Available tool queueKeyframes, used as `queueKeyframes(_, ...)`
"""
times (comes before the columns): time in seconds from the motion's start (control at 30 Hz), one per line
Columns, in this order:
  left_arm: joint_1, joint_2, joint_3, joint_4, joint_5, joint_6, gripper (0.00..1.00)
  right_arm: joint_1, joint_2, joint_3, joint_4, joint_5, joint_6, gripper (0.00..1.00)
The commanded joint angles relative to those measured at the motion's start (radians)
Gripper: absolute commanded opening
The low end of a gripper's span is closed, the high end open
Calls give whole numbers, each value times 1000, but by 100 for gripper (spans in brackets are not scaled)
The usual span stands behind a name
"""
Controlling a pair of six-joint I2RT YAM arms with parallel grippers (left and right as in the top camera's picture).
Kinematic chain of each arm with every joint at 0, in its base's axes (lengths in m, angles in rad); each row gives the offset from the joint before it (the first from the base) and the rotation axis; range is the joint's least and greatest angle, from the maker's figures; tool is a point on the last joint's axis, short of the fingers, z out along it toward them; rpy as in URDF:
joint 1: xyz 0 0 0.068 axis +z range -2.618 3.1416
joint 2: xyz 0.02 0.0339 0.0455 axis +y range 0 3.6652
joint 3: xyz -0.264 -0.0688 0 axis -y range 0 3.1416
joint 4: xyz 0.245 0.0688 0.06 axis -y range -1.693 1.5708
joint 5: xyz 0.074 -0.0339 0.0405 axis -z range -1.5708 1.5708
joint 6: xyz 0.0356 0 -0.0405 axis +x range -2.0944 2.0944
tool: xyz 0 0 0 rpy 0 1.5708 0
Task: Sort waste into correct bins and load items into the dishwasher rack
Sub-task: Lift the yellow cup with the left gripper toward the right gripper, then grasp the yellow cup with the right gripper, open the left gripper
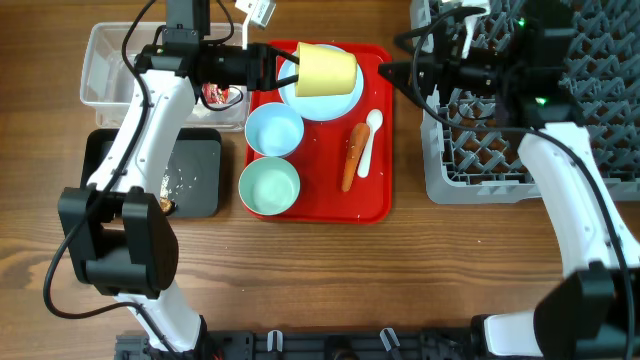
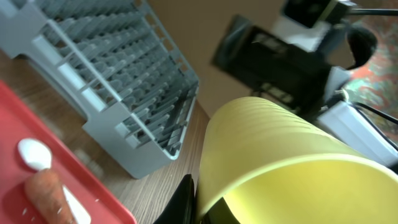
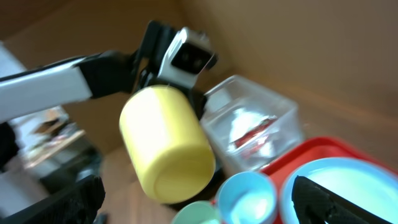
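Observation:
The yellow cup should go rim-first into the rack, so the robot's right gripper should grip the yellow cup's base end next.
My left gripper (image 1: pixel 285 68) is shut on the rim of the yellow cup (image 1: pixel 328 68) and holds it on its side above the light-blue plate (image 1: pixel 330 102) on the red tray (image 1: pixel 330 208). The cup also fills the lower right of the left wrist view (image 2: pixel 280 162) and shows in the right wrist view (image 3: pixel 168 143). My right gripper (image 1: pixel 400 72) is open and empty, just right of the cup, at the left edge of the grey dishwasher rack (image 1: pixel 530 160). The light-blue bowl (image 1: pixel 273 130), pale-green bowl (image 1: pixel 269 187), carrot (image 1: pixel 352 157) and white spoon (image 1: pixel 368 140) lie on the tray.
The clear bin (image 1: pixel 110 65) at the back left holds the red wrapper (image 1: pixel 220 95). The black bin (image 1: pixel 200 175) in front of it holds rice grains and a brown lump (image 1: pixel 166 204). The napkin is not clearly seen.

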Motion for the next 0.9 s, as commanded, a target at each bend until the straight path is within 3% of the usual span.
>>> queueKeyframes(0.0,-23,-19,14,17,52,2,4,1,56,11,10,-163,6,100)
queueKeyframes(0.3,-72,-19,14,65,51,2,4,84,101,11,55,-154,4,99)
queueKeyframes(0.47,-72,-19,14,83,51,2,4,113,101,11,63,-158,7,86)
queueKeyframes(0.73,-72,-19,14,89,27,2,4,117,101,11,114,-158,67,54)
queueKeyframes(0.87,-72,-19,14,90,24,2,38,116,101,11,121,-158,85,52)
